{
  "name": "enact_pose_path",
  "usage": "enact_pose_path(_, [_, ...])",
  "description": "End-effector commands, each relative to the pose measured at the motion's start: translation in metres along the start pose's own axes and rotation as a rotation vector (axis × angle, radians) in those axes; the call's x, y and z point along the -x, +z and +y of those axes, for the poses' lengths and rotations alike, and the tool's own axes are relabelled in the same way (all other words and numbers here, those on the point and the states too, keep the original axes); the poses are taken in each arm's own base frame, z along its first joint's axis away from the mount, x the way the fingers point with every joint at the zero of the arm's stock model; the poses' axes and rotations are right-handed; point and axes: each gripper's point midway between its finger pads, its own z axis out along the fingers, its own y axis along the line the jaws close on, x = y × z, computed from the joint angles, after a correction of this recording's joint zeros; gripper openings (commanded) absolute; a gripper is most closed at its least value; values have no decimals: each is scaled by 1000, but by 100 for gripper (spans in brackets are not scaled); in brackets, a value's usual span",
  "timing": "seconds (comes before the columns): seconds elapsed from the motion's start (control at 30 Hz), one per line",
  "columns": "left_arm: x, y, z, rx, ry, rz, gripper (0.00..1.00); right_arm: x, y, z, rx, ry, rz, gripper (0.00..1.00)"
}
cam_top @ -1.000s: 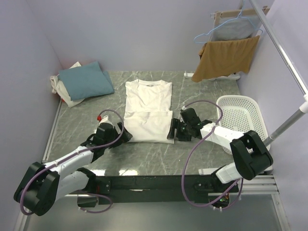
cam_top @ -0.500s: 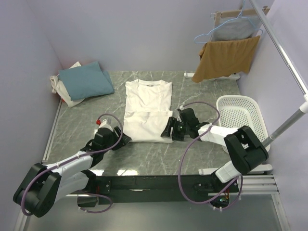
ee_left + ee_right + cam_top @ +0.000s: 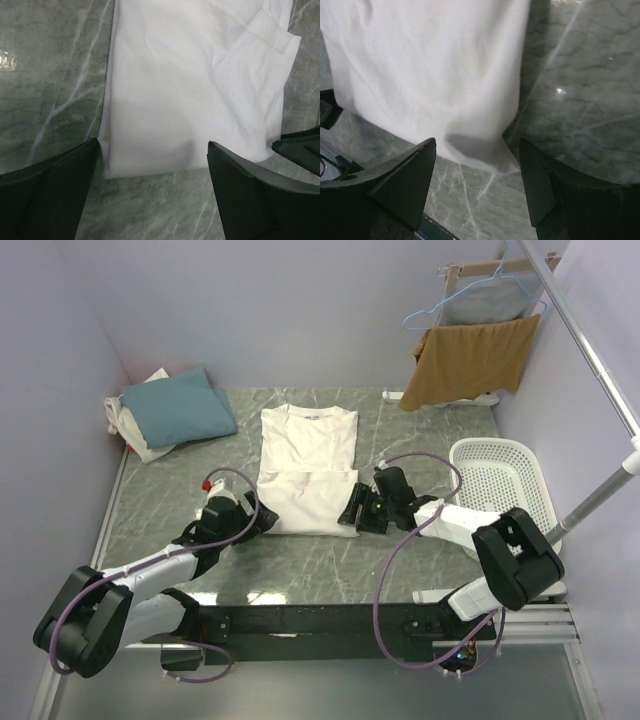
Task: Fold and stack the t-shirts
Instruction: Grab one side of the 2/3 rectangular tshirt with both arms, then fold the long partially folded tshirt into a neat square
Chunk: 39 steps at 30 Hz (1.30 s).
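My left gripper should next grab the off-white t-shirt's near corner, opposite my right gripper's corner, to fold the t-shirt's near edge toward its collar.
An off-white t-shirt (image 3: 308, 468) lies flat in the middle of the table, its lower part folded up over itself. My left gripper (image 3: 263, 524) stands open at the shirt's near left corner, and in the left wrist view the shirt's near edge (image 3: 150, 165) lies between the open fingers of that gripper (image 3: 152, 145). My right gripper (image 3: 351, 514) stands open at the near right corner. In the right wrist view the shirt's corner (image 3: 480, 150) lies between the spread fingers of that gripper (image 3: 477, 145), unpinched. A folded teal-blue t-shirt (image 3: 178, 407) rests on another white one (image 3: 128, 430) at the back left.
A white plastic basket (image 3: 502, 480) stands at the right edge of the marble table (image 3: 430, 440). A tan-brown cloth (image 3: 470, 360) and a grey garment on a blue hanger (image 3: 480, 302) hang on a rack at the back right. A metal rail (image 3: 590, 350) slants along the right side.
My left gripper drew back a little, narrowed, then returned to the shirt's near left corner and opened wide again. The right gripper shifted slightly along the near right corner.
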Motion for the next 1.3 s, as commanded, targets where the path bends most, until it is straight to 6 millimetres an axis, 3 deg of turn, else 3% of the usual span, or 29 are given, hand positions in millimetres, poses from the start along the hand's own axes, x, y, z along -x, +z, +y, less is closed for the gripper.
enact_pose_path(0.0, [0,6,17,102,11,10,97,-23,-11,-49,-198,12,35,75])
enact_pose_path(0.23, [-2,12,19,126,17,29,93,-40,2,-42,-123,62,92,72])
enact_pose_path(0.33, [-4,15,19,122,28,44,83,-43,8,-40,-99,70,111,70])
enact_pose_path(0.43, [-7,19,17,115,31,63,65,-47,14,-36,-69,75,133,64])
enact_pose_path(0.47, [-9,20,17,111,32,70,54,-48,15,-34,-51,75,144,55])
enact_pose_path(0.5, [-10,20,16,102,31,76,49,-47,17,-32,-42,74,141,50])
enact_pose_path(0.53, [-11,20,14,94,31,79,44,-48,17,-32,-38,74,144,36])
enact_pose_path(0.63, [-14,18,13,81,35,95,22,-41,13,-25,-21,53,120,12])
enact_pose_path(0.67, [-14,16,13,81,33,95,6,-38,11,-24,-19,46,108,8])
enact_pose_path(0.7, [-12,13,11,74,33,87,1,-37,8,-29,-51,42,96,3])
enact_pose_path(0.83, [-19,-2,10,72,24,121,1,-21,-16,-27,-93,-12,22,0])
enact_pose_path(0.93, [-22,-17,9,64,14,132,1,-25,-34,-30,-115,-21,10,0])
enact_pose_path(0.97, [-30,-24,16,92,9,169,1,-28,-37,-30,-108,-20,14,0])
enact_pose_path(1.2, [-61,-58,2,29,-63,244,1,-81,-57,-39,-67,-13,124,0])
enact_pose_path(1.27, [-73,-68,-7,1,-53,275,1,-90,-64,-32,-39,-16,128,0])
